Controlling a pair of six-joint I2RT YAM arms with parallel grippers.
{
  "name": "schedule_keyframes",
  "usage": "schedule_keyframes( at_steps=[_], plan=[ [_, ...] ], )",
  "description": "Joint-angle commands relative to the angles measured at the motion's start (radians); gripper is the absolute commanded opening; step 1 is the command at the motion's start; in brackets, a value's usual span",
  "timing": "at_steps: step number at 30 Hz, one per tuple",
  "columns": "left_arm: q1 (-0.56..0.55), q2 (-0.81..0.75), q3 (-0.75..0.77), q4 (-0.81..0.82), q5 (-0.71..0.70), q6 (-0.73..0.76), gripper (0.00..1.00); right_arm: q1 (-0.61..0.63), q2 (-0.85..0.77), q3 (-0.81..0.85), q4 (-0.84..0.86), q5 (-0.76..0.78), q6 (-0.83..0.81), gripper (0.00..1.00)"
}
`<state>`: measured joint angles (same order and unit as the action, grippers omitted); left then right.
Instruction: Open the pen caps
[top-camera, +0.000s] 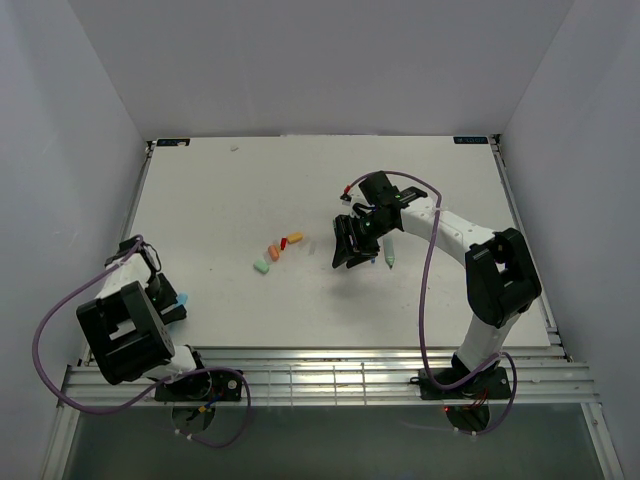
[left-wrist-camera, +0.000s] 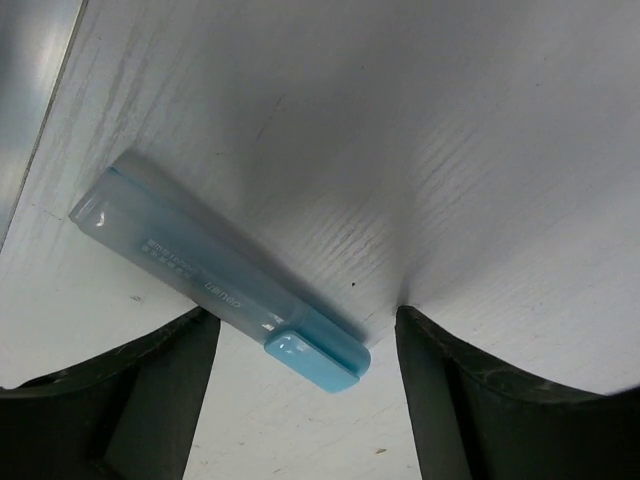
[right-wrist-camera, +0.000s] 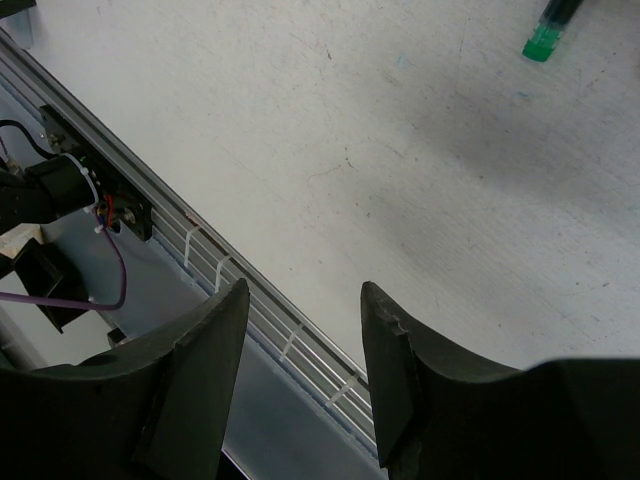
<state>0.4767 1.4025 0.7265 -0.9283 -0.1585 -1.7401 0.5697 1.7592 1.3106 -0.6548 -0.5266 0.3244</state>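
My left gripper's fingers are apart beside the blue highlighter's end with the cap, so the blue highlighter would stay on the tabletop if I lifted my left gripper now.
A pale blue highlighter lies flat on the white table, its teal cap still on. My left gripper is open, with a finger on either side of the capped end and touching nothing. In the top view this gripper sits at the near left beside the blue highlighter. My right gripper is open and empty, hovering mid-table; it also shows in the right wrist view. A teal-green pen lies just to its right, and the green end of another, dark pen shows in the wrist view.
A small cluster lies mid-table: a green piece, an orange one, a red one, a yellow-orange one and a clear one. I cannot tell caps from pens there. A metal rail runs along the near edge.
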Motion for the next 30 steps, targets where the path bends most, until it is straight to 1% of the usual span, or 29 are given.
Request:
schedule_keyframes(
  at_steps=[1,2,7,8,11,12,13,15,18,19,21,22,26,28,30],
  plan=[
    [0.007,-0.017,-0.032,0.020,0.036,-0.602,0.80,-0.005,0.003,-0.007,0.006,-0.006,-0.019,0.55],
    [0.008,-0.022,-0.038,0.037,0.034,-0.601,0.76,-0.007,0.002,-0.007,0.006,-0.004,-0.021,0.55],
    [0.008,-0.025,-0.068,0.069,0.039,-0.581,0.65,-0.008,0.003,-0.007,0.006,0.004,-0.021,0.55],
    [0.007,-0.025,-0.068,0.071,0.039,-0.569,0.61,-0.010,0.002,-0.005,0.004,0.008,-0.021,0.55],
    [0.008,-0.008,-0.061,0.077,0.046,-0.547,0.56,-0.011,0.002,0.003,0.000,0.017,-0.019,0.55],
    [0.008,0.007,-0.056,0.080,0.051,-0.526,0.50,-0.011,-0.001,0.004,0.000,0.019,-0.021,0.55],
    [0.007,0.015,-0.052,0.086,0.056,-0.509,0.48,-0.010,0.000,0.003,0.000,0.020,-0.021,0.55],
    [0.007,0.036,-0.027,0.086,0.076,-0.462,0.42,-0.010,0.002,0.006,0.000,0.023,-0.021,0.55],
    [0.007,0.084,0.013,0.088,0.111,-0.420,0.36,-0.010,0.002,0.010,-0.002,0.028,-0.019,0.55],
    [0.005,0.102,0.023,0.086,0.114,-0.382,0.30,-0.010,0.002,0.015,-0.002,0.030,-0.019,0.55],
    [0.002,0.121,0.068,0.083,0.114,-0.348,0.24,-0.010,-0.001,0.022,-0.005,0.039,-0.018,0.55],
    [-0.001,0.127,0.082,0.082,0.112,-0.320,0.19,-0.010,-0.001,0.026,-0.008,0.042,-0.018,0.55],
    [-0.038,0.153,0.152,0.077,0.112,-0.264,0.11,-0.010,-0.006,0.029,-0.009,0.056,-0.015,0.54],
    [-0.061,0.174,0.212,0.071,0.108,-0.227,0.08,-0.011,-0.007,0.033,-0.011,0.056,-0.008,0.55],
    [-0.108,0.203,0.258,0.065,0.108,-0.174,0.03,-0.010,-0.013,0.044,-0.017,0.054,-0.002,0.55]
  ],
)
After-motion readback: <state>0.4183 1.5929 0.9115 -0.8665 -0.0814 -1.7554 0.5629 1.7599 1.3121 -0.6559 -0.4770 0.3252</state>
